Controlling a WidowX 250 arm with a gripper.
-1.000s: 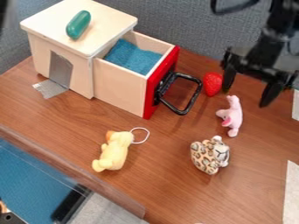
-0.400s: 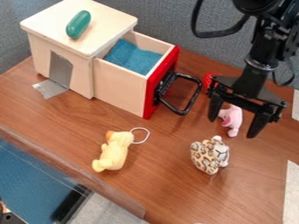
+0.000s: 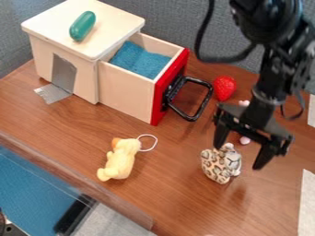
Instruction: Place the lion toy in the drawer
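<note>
My gripper should grab the toy by its upper part next. Then it can put the leopard toy in the drawer [image 3: 126,90].
My gripper [image 3: 238,156] is open at the right of the camera view, pointing down with its fingers apart. Just below and slightly left of it lies the spotted, tan-and-white toy animal [image 3: 217,165], which I take as the leopard; its grey-white face is between the fingertips as seen from here. Whether the fingers touch it, I cannot tell. The wooden drawer [image 3: 126,90] with a red front is pulled out of its box, showing a blue lining [image 3: 140,60] inside.
A black loop handle [image 3: 200,101] sticks out from the drawer front. Near it is a red strawberry [image 3: 224,87]. The arm partly hides a pink toy [image 3: 245,140]. A yellow duck toy [image 3: 120,160] lies front left, and a green capsule-shaped object [image 3: 82,25] tops the box.
The open gripper has come down and forward from beside the strawberry, past the pink toy, to the spotted toy. The toys and drawer have kept their places.
</note>
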